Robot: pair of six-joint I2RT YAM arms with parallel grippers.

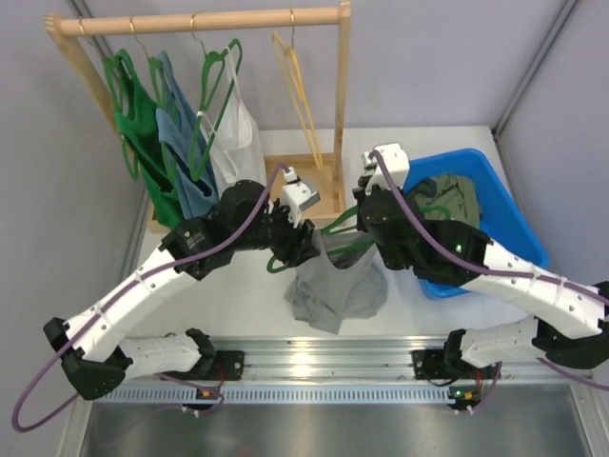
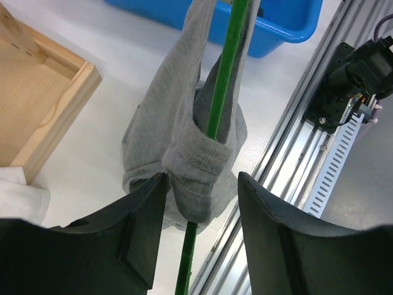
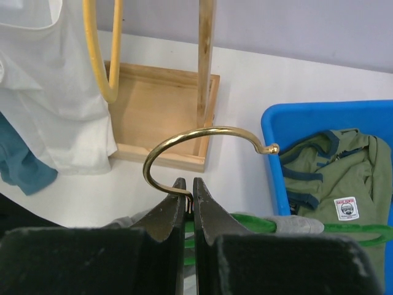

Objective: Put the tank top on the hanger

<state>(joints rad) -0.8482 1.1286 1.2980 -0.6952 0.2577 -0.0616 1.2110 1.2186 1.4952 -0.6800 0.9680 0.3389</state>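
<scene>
The lower part of the bunched fold (image 2: 193, 193) is between my left gripper's fingers, which reach past its bottom edge, so I should close. Closing now would hold the fold.
The light grey tank top (image 1: 333, 290) hangs bunched from the green hanger (image 1: 340, 228), held above the table between my two grippers. My right gripper (image 3: 190, 190) is shut on the neck of the hanger's brass hook (image 3: 202, 131); the green bar (image 3: 347, 228) and a grey strap (image 3: 295, 222) show just beyond it. My left gripper (image 2: 201, 209) is open, its jaws on either side of a bunched fold of the tank top (image 2: 190, 153) that is wrapped over the hanger's green arm (image 2: 221, 92). The left finger (image 2: 147, 215) sits against the fabric; the right finger stands apart from it.
A wooden rack (image 1: 195, 21) at the back holds green, blue and white garments (image 1: 238, 143) and a yellow hanger (image 1: 297, 86), above its wooden base (image 1: 328, 186). A blue bin (image 1: 504, 200) with an olive-green garment (image 1: 447, 195) is at the right. An aluminium rail (image 2: 301, 160) runs along the near edge.
</scene>
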